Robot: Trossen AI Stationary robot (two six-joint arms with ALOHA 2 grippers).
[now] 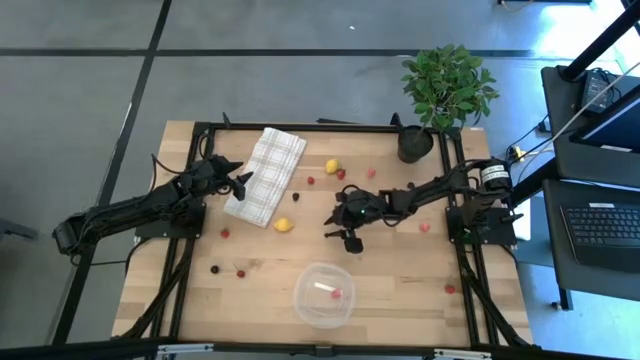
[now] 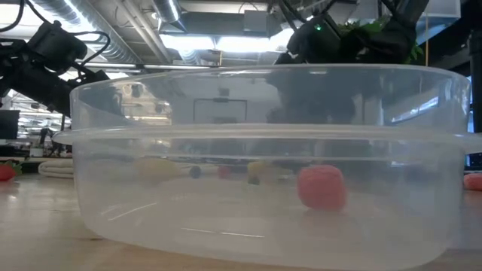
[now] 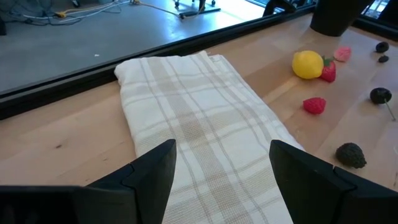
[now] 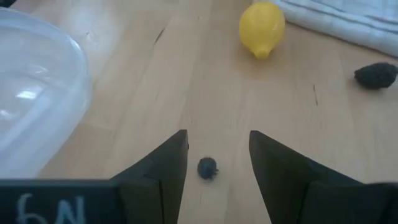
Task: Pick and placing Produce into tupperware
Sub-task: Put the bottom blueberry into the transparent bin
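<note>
My right gripper grabs the tiny dark berry by its round sides next, to put it into the tupperware [image 1: 323, 295].
The clear round tupperware [image 1: 323, 295] stands near the table's front edge and holds one red piece [image 2: 322, 187]. My right gripper [image 4: 217, 165] is open just beyond the tupperware's far side. Its fingers stand on either side of a tiny dark berry [image 4: 207, 168] on the table without touching it. It also shows in the high view [image 1: 348, 236]. A yellow lemon [image 4: 262, 28] lies ahead of it, beside the checked cloth [image 1: 265, 175]. My left gripper [image 3: 221, 168] is open and empty over the cloth's left part; it also shows in the high view [image 1: 243, 181].
A second lemon [image 1: 331, 166], red pieces [image 1: 341, 174] and dark berries [image 1: 214, 269] lie scattered on the wood. A blackberry [image 3: 350, 155] lies by the cloth's edge. A potted plant [image 1: 440, 95] stands at the far right corner. A red piece [image 1: 450, 289] lies near the right edge.
</note>
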